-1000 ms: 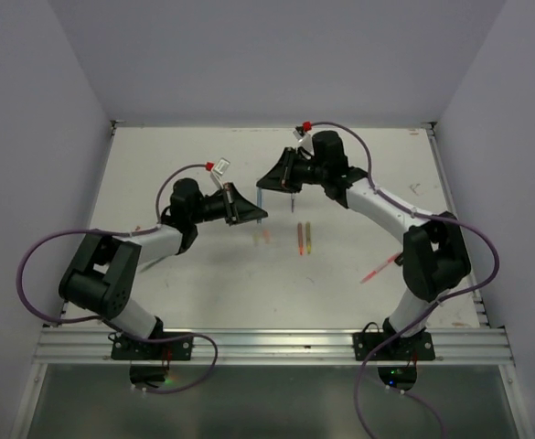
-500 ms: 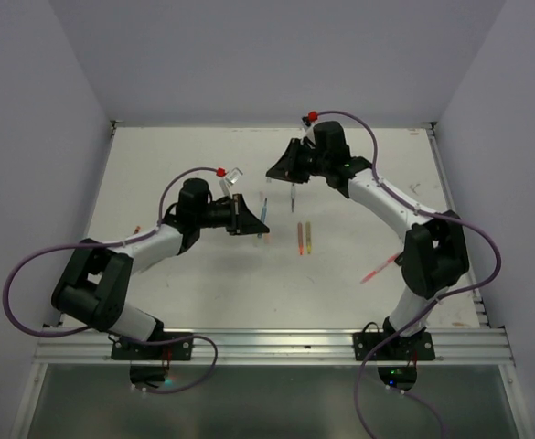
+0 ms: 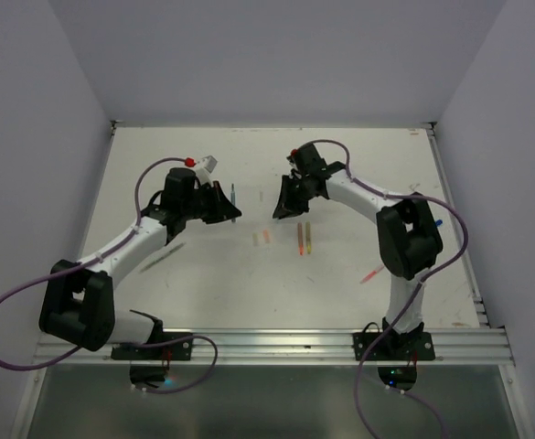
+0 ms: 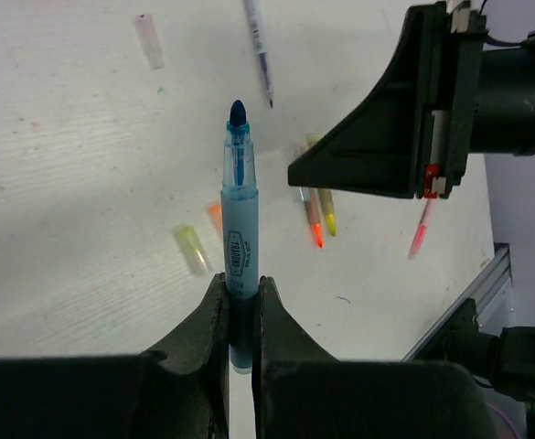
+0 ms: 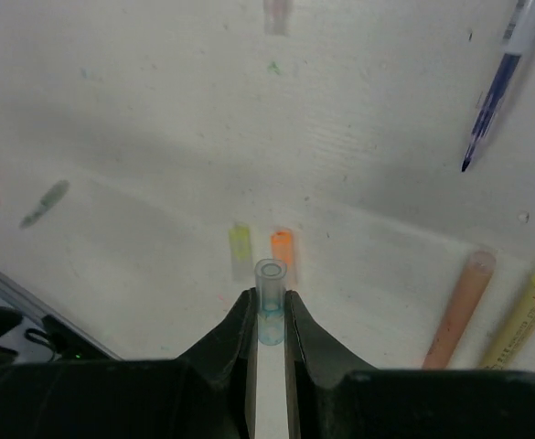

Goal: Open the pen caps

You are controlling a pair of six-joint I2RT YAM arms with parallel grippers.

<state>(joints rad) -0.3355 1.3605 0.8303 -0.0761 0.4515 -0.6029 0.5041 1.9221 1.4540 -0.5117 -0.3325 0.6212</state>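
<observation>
The pale-blue cap (image 5: 270, 291) hangs well above the table and would fall and tumble if my right gripper opened now. I should lower it about 6 cm and move it about 3 cm back toward my base first, then let go.
My left gripper (image 4: 240, 293) is shut on a light-blue pen barrel (image 4: 240, 229). The barrel stands upright and its dark blue tip is bare. In the top view this gripper (image 3: 223, 203) is left of centre with the pen (image 3: 233, 195). My right gripper (image 5: 269, 306) is shut on a translucent pale-blue cap (image 5: 270, 291) with its open end up. In the top view it (image 3: 283, 203) hangs over the table's middle. A yellow cap (image 5: 240, 245) and an orange cap (image 5: 283, 249) lie loose below it, and show in the top view too (image 3: 262, 237).
An orange pen (image 3: 300, 238) and a yellow pen (image 3: 308, 238) lie side by side at centre. A pink pen (image 3: 374, 272) lies to the right. A thin blue pen (image 5: 491, 96) and a pale cap (image 5: 276, 14) lie farther back. The table edge rail (image 3: 267, 346) is near.
The two grippers have drawn apart. My left gripper pulled back left with the blue pen. My right gripper swung toward me and lower.
</observation>
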